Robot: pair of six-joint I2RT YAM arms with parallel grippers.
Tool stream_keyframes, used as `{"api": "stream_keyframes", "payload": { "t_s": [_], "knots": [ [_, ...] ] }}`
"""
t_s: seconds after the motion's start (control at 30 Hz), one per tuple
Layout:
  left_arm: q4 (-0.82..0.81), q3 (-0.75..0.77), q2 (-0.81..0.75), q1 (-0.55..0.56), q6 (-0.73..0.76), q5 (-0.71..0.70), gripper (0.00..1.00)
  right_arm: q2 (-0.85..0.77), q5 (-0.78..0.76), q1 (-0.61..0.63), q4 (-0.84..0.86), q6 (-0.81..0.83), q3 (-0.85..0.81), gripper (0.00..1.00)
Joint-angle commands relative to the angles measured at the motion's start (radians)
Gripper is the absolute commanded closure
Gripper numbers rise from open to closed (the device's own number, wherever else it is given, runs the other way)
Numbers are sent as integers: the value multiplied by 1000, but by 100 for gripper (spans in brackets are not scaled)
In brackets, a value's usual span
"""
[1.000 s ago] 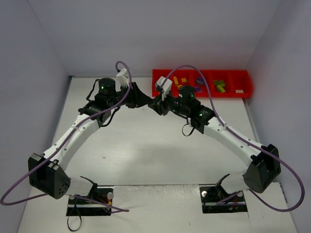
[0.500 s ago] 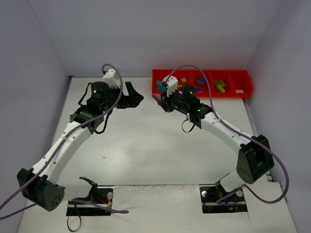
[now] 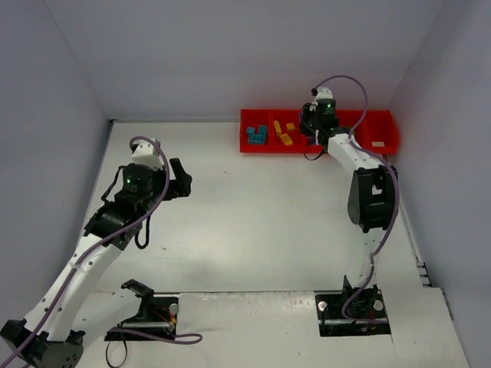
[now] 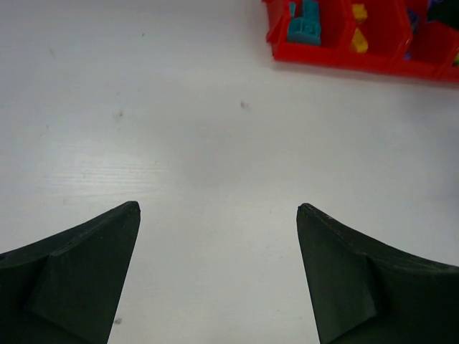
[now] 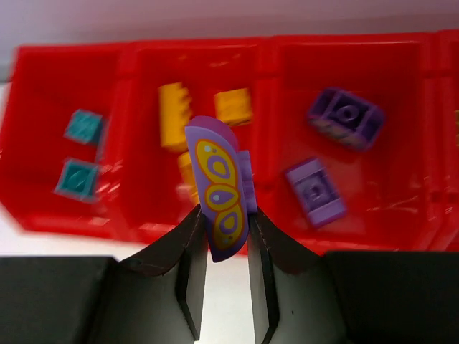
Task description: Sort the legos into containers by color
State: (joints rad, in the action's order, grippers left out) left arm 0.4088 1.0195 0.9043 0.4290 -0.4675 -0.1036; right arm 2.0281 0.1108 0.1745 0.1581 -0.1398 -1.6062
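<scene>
My right gripper should hold the purple lego until it has been lowered about 5 cm and moved about 4 cm to the right, and only then let go.
A long red tray (image 3: 383, 148) of containers lies at the table's far edge. In the right wrist view my right gripper (image 5: 224, 215) is shut on a purple lego (image 5: 221, 188) with a yellow butterfly print, held upright just in front of the tray's near wall (image 5: 401, 240). Behind it, teal legos (image 5: 77, 179) lie in the left compartment, yellow legos (image 5: 174, 117) in the middle one and purple legos (image 5: 315, 190) in the right one. From above, the right gripper (image 3: 311, 132) hovers at the tray. My left gripper (image 3: 186, 179) (image 4: 216, 206) is open over bare table, holding nothing.
White walls enclose the table at the left, back and right. A small white piece (image 3: 378, 143) lies in a compartment towards the tray's right end. The right arm's elbow (image 3: 372, 199) stands up over the right side of the table.
The left gripper opened and drew back left and nearer from the table's middle. The right arm swung right and farther, carrying the purple lego to the tray.
</scene>
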Motion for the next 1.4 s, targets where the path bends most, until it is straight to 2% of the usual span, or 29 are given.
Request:
{"api": "stream_keyframes", "payload": {
  "t_s": [0.0,0.13,0.17,0.27,0.3,0.4,0.47,0.5,0.57,0.67,0.7,0.73,0.77,0.83,0.9,1.2,1.37],
  "knots": [
    [44,-1,-79,-6,7,-59,16,64,-51,-38,-2,-38,-129,100],
    [88,-18,-146,-6,18,-110,16,164,-65,-66,-29,-30,-228,100],
    [102,-21,-165,-4,33,-114,16,179,-57,-70,-41,-30,-262,97],
    [130,-19,-182,-6,46,-146,16,218,-63,-84,-61,-24,-296,82],
    [148,-16,-189,-6,46,-156,17,221,-62,-86,-66,-24,-307,69],
    [166,-16,-209,-6,47,-171,16,198,-63,-92,-71,-15,-305,52],
    [173,-21,-220,-6,46,-176,16,172,-59,-93,-75,-9,-294,47],
    [174,-28,-229,-6,43,-176,8,138,-56,-92,-75,-3,-285,43],
    [183,-32,-232,-6,40,-173,6,95,-43,-92,-83,-1,-239,39],
    [199,-30,-237,-6,40,-171,3,-27,-39,-92,-89,-7,-124,34],
    [200,-29,-240,-6,43,-169,3,-146,-39,-93,-91,-15,-50,31],
    [197,-29,-248,-4,52,-166,3,-328,-39,-93,-91,-35,114,24],
    [194,-29,-249,-4,55,-166,3,-330,-39,-92,-91,-37,156,22],
    [188,-27,-251,-4,70,-157,3,-474,-42,-92,-103,-35,233,18],
    [189,-24,-252,-4,76,-157,3,-607,-42,-92,-146,-37,327,0],
    [190,-22,-277,-6,113,-163,3,-1095,-54,-93,-308,-87,557,0],
    [174,-27,-285,-6,105,-176,3,-1241,-59,-93,-373,-83,617,0]
  ]
}}
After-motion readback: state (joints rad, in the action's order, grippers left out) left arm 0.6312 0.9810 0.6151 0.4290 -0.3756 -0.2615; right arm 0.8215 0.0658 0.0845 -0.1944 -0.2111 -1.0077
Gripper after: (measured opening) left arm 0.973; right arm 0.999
